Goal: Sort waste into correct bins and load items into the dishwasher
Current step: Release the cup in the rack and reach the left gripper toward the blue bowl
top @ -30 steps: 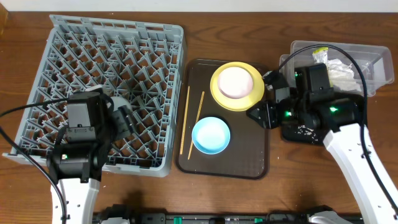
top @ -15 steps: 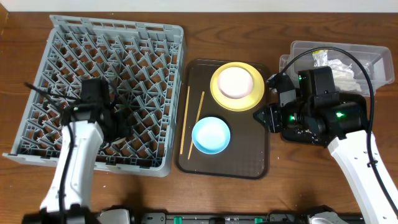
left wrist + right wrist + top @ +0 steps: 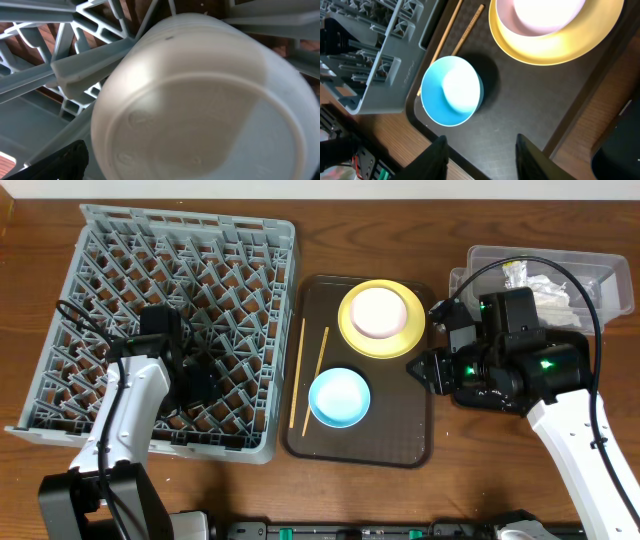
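Note:
The left gripper next needs to grab the blue bowl by its rim (image 3: 312, 399), which leaves the bowl's base free, so that the robot can tip the bowl and load it among the rack's plastic prongs.
A small white cup (image 3: 200, 110) lies base-up among the pegs of the grey dish rack (image 3: 120, 270) and fills the left wrist view. My left gripper (image 3: 197, 377) is down in the rack at the cup. Only one black finger (image 3: 65, 160) shows beside its rim, so its grip is unclear. My right gripper (image 3: 422, 367) is open and empty above the brown tray's right edge, also shown in the right wrist view (image 3: 480, 145). A pink bowl (image 3: 378, 312) sits on the yellow plate (image 3: 400, 342). The blue bowl (image 3: 339, 398) and two chopsticks (image 3: 298, 375) lie on the tray.
The dark brown serving tray (image 3: 400, 435) sits mid-table. The clear tub (image 3: 590, 265) at the back right holds crumpled white paper (image 3: 550, 290) and a wrapper (image 3: 515, 265). A black tray (image 3: 480, 395) with crumbs is mostly hidden under my right arm.
My left arm has swung round and tipped its wrist down into the rack, moving until now. My right gripper has drawn slightly right and down from the plate.

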`<state>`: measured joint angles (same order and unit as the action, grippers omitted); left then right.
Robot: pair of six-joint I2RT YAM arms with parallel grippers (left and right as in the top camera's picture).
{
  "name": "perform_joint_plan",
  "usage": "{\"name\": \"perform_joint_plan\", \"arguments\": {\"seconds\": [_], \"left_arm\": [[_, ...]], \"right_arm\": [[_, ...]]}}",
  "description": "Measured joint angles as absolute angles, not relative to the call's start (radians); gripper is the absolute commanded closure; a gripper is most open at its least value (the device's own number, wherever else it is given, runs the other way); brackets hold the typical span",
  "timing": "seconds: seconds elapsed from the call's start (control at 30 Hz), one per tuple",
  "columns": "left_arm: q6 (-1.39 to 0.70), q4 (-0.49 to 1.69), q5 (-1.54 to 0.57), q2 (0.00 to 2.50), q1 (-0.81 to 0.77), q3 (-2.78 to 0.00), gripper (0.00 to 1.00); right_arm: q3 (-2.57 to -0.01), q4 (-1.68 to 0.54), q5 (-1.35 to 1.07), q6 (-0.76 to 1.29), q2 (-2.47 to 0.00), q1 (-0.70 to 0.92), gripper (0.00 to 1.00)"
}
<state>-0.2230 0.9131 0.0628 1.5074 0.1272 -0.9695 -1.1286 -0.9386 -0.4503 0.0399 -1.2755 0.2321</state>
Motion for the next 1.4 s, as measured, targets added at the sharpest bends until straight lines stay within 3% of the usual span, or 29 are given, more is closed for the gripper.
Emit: {"name": "perform_joint_plan", "arguments": {"seconds": [0.23, 0.37, 0.47, 0.57, 0.8, 1.0, 1.03, 1.1, 1.3, 1.4], "left_arm": [[-0.22, 0.914, 0.063, 1.459, 0.127, -0.97, 0.02], [-0.22, 0.907, 0.024, 1.288, 0.121, -1.011, 0.02], [-0.22, 0.9, -0.074, 1.141, 0.064, -1.021, 0.02], [-0.221, 0.861, -0.092, 1.068, -0.1, -1.023, 0.02], [-0.224, 0.661, -0.097, 1.178, -0.509, -1.026, 0.02], [-0.228, 0.461, -0.099, 1.518, -0.789, -1.029, 0.0], [-0.228, 0.439, -0.1, 1.56, -0.81, -1.029, 0.02], [-0.228, 0.403, -0.102, 1.659, -0.844, -1.029, 0.16], [-0.223, 0.402, -0.102, 1.79, -0.855, -1.029, 0.72], [-0.229, 0.4, -0.102, 1.792, -0.855, -1.029, 0.81]], "right_arm": [[-1.129, -0.939, -0.448, 0.035, -1.275, 0.232, 0.18], [-1.129, -0.938, -0.447, 0.033, -1.275, 0.232, 0.2], [-1.129, -0.945, -0.391, 0.043, -1.275, 0.232, 0.13], [-1.129, -0.984, -0.233, 0.122, -1.272, 0.222, 0.01], [-1.131, -1.013, -0.13, 0.185, -1.166, 0.128, 0.01], [-1.131, -1.047, -0.114, 0.187, -1.156, 0.113, 0.01], [-1.131, -1.047, -0.114, 0.187, -1.156, 0.113, 0.01], [-1.131, -1.05, -0.114, 0.187, -1.156, 0.113, 0.01], [-1.131, -1.052, -0.114, 0.187, -1.156, 0.113, 0.01], [-1.131, -1.052, -0.114, 0.187, -1.156, 0.113, 0.01]]}}
